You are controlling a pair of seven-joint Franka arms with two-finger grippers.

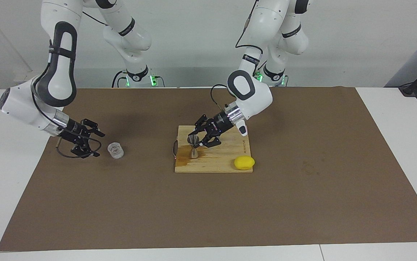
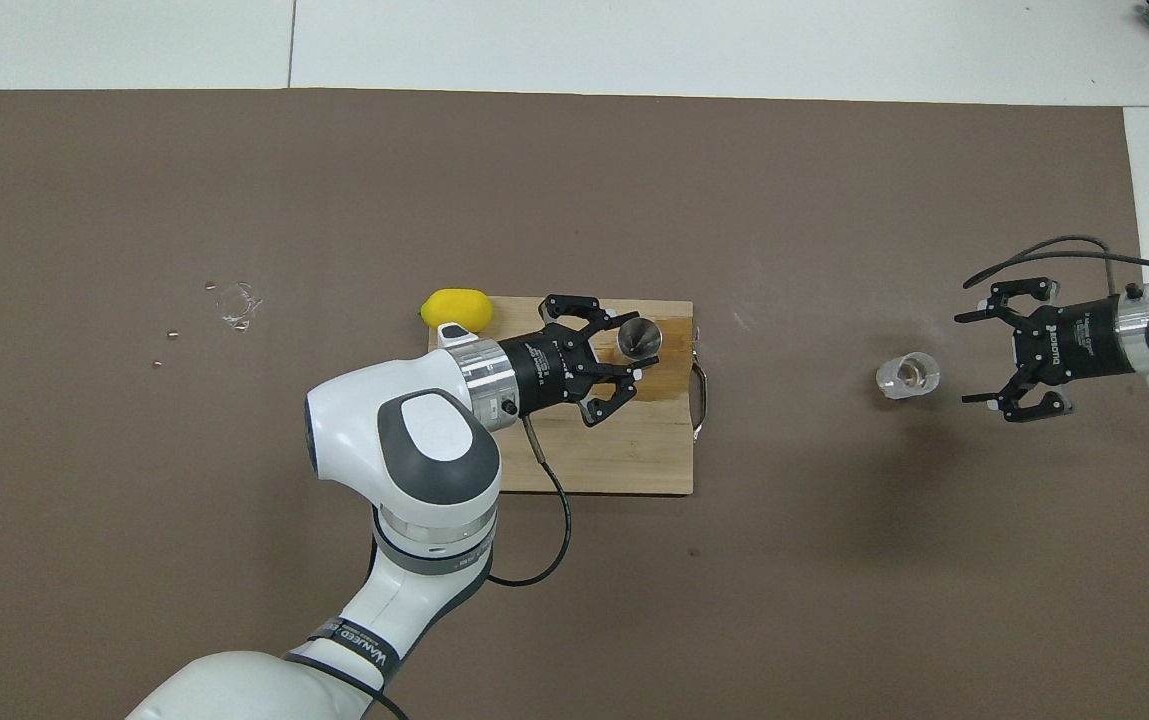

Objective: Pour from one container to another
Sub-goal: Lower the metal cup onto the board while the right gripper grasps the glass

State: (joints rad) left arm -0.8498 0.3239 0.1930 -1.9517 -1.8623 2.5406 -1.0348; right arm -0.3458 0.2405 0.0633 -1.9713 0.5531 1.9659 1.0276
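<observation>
My right gripper should go to the clear glass cup and take hold of its round side (image 2: 891,382), so that it can pour from one container into another.
The clear glass cup (image 1: 115,150) stands upright on the brown mat toward the right arm's end of the table; it also shows in the overhead view (image 2: 907,375). My right gripper (image 1: 98,145) (image 2: 964,360) is open and empty beside the cup, low over the mat, a small gap away from it. The silver jigger (image 1: 193,146) (image 2: 639,338) stands upright on the wooden cutting board (image 1: 226,159) (image 2: 634,460). My left gripper (image 1: 198,139) (image 2: 624,360) is partly closed over the board, its fingertips at the jigger's upper cone. They most likely hold it.
A yellow lemon (image 1: 244,162) (image 2: 455,308) lies on the board's corner toward the left arm's end. A dark wet patch (image 1: 183,156) marks the board beside the jigger. A few drops (image 2: 236,303) lie on the mat toward the left arm's end.
</observation>
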